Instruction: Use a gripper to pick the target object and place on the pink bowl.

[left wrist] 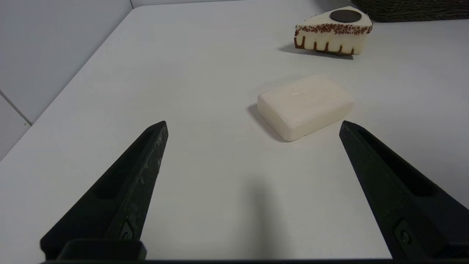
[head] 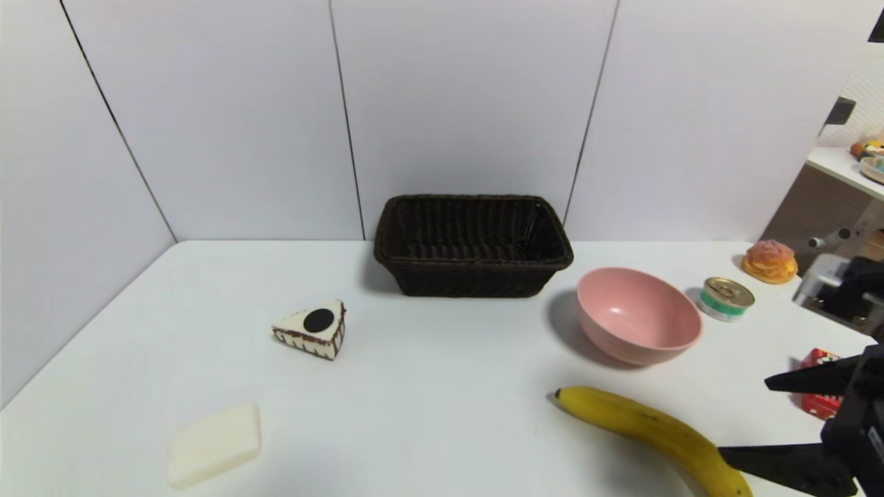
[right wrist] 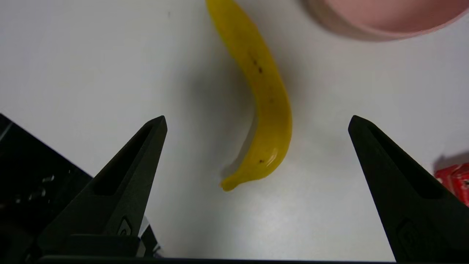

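Observation:
My right gripper should grab the yellow banana by its curved middle (head: 669, 432) next. Then it can carry the banana over to the pink bowl (head: 639, 314).
The yellow banana (head: 656, 435) lies on the white table near the front right, just in front of the pink bowl (head: 639, 314), which holds nothing. My right gripper (head: 742, 416) is open at the banana's near end, its two black fingers spread wide. In the right wrist view the banana (right wrist: 267, 99) runs away from the right gripper (right wrist: 257, 119) toward the bowl (right wrist: 366, 22); neither finger touches it. My left gripper (left wrist: 253, 124) is open above the table's left front, out of the head view, with nothing between its fingers.
A dark woven basket (head: 473, 245) stands at the back centre. A cake slice (head: 314, 330) and a cream soap bar (head: 214, 443) lie to the left. A tin can (head: 725, 298), a bun (head: 769, 261) and a red box (head: 818, 383) sit right of the bowl.

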Motion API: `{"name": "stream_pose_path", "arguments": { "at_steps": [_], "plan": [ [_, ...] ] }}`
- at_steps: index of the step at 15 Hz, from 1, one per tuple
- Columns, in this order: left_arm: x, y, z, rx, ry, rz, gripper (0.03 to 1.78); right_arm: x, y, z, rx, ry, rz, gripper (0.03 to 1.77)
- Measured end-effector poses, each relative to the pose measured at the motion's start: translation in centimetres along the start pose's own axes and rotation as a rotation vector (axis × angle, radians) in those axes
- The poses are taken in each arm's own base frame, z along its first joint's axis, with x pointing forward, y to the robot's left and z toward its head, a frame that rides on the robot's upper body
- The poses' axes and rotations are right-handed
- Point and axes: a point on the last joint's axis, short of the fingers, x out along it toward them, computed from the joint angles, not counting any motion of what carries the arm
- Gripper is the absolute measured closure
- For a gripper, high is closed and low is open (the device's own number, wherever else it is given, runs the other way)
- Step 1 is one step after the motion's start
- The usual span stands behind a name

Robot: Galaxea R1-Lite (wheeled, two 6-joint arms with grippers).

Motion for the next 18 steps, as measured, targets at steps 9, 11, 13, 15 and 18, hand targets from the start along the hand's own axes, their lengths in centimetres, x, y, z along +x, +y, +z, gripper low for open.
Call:
{"name": "stream_pose_path", "arguments": {
  "at_steps": [9, 11, 13, 15, 18],
  "plan": [
    [0.0, 0.0, 0.0, 0.0, 0.0, 0.0, 0.12, 6.5, -1.2, 1.3, 0.034, 0.291, 0.006, 0.09],
    [0.0, 0.0, 0.0, 0.0, 0.0, 0.0, 0.12, 7.8, -1.5, 1.6, 0.031, 0.288, 0.007, 0.09],
    [0.0, 0.0, 0.0, 0.0, 0.0, 0.0, 0.12, 9.0, -1.6, 1.8, 0.025, 0.281, 0.007, 0.09],
    [0.0, 0.0, 0.0, 0.0, 0.0, 0.0, 0.12, 10.0, -1.6, 1.4, -0.008, 0.286, 0.012, 0.09],
    [0.0, 0.0, 0.0, 0.0, 0.0, 0.0, 0.12, 11.1, -1.8, 1.1, -0.026, 0.278, -0.01, 0.09]
  ]
}}
